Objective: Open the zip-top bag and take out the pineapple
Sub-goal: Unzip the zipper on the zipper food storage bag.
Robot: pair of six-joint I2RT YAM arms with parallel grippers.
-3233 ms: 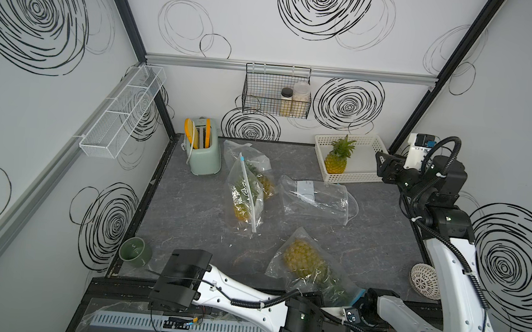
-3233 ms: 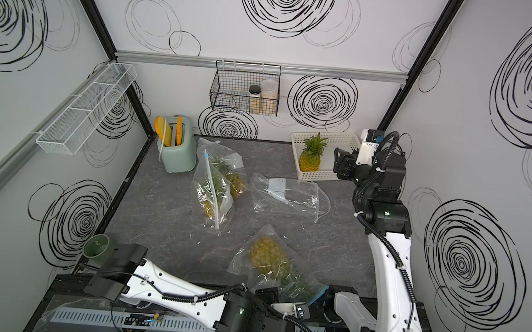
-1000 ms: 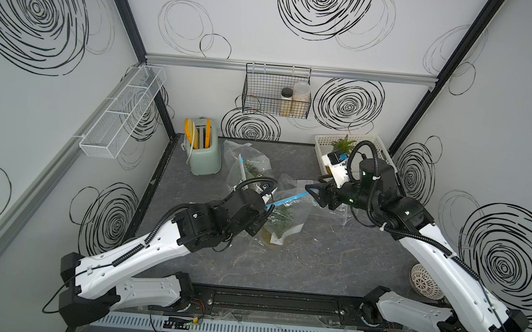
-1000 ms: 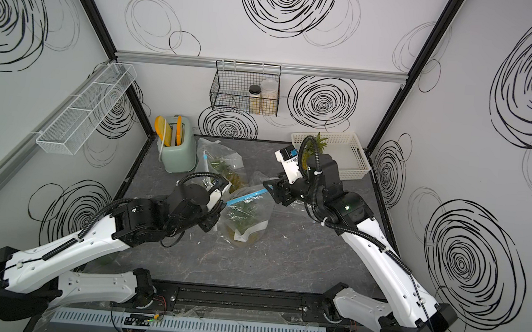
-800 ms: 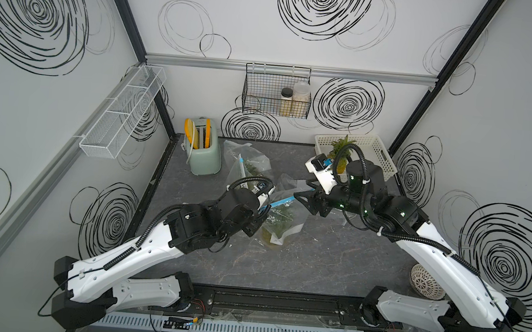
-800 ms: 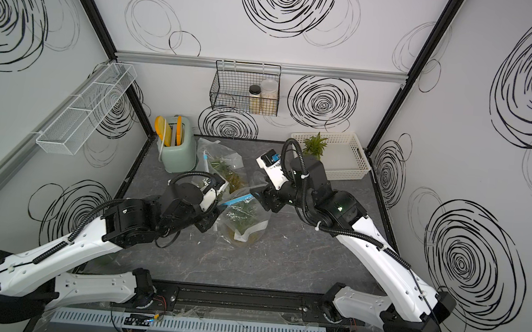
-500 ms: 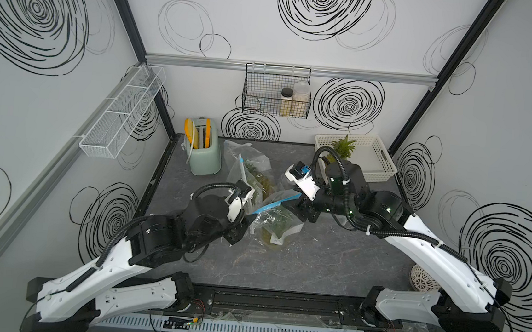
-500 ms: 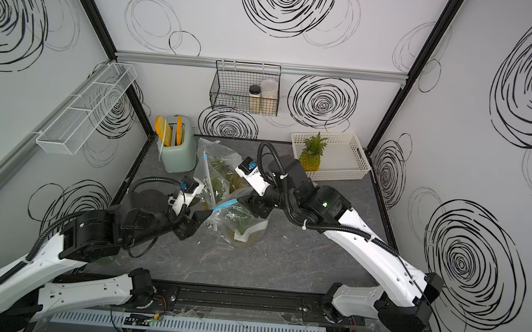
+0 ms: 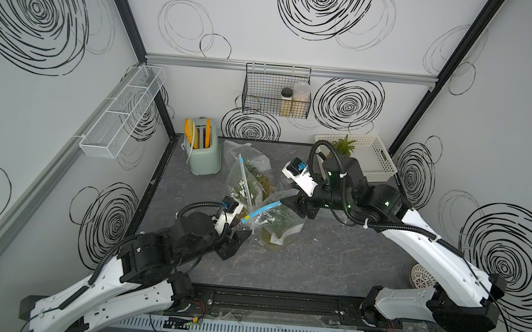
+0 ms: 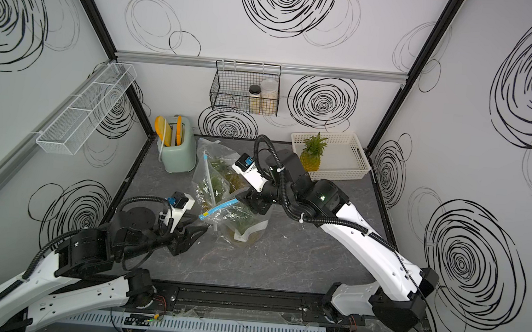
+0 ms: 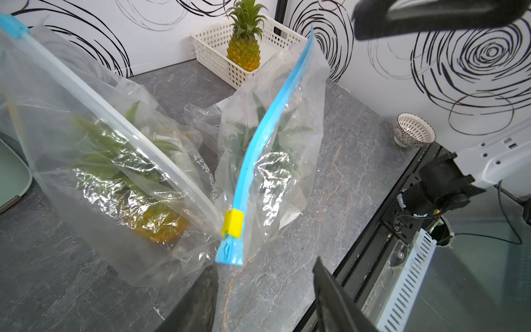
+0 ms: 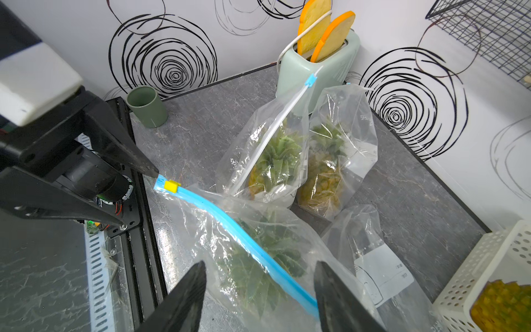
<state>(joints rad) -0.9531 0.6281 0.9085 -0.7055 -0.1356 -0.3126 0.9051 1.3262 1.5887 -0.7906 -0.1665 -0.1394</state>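
Observation:
My left gripper grabs the blue end tab of the bag's zip beyond the yellow slider [image 11: 233, 222] next, since that leaves the slider free to run and open the bag.
The zip-top bag [image 9: 281, 222] stands mid-table in both top views, its pineapple [image 10: 245, 234] showing as green leaves and a yellow body through the plastic. A blue zip strip [image 11: 258, 161] runs along its top, with a yellow slider [image 11: 233, 222] at the end nearest my left gripper [image 11: 264, 273]. That gripper is open and empty, just short of the strip's blue end tab and not touching it. My right gripper [image 12: 260, 267] is open over the strip's far end, and the blue strip [image 12: 238, 235] lies below its fingers.
Two more bagged pineapples [image 9: 247, 178] stand behind, near the green toaster [image 9: 203, 154]. A white basket [image 10: 353, 168] at the back right holds a loose pineapple [image 10: 311, 157]. An empty bag [image 12: 373, 258], a green cup [image 12: 146, 106] and a patterned bowl [image 9: 422, 277] lie around.
My left gripper has drawn back from above the zip strip toward the front left. The right arm has swung left, so its gripper is over the bag's far end.

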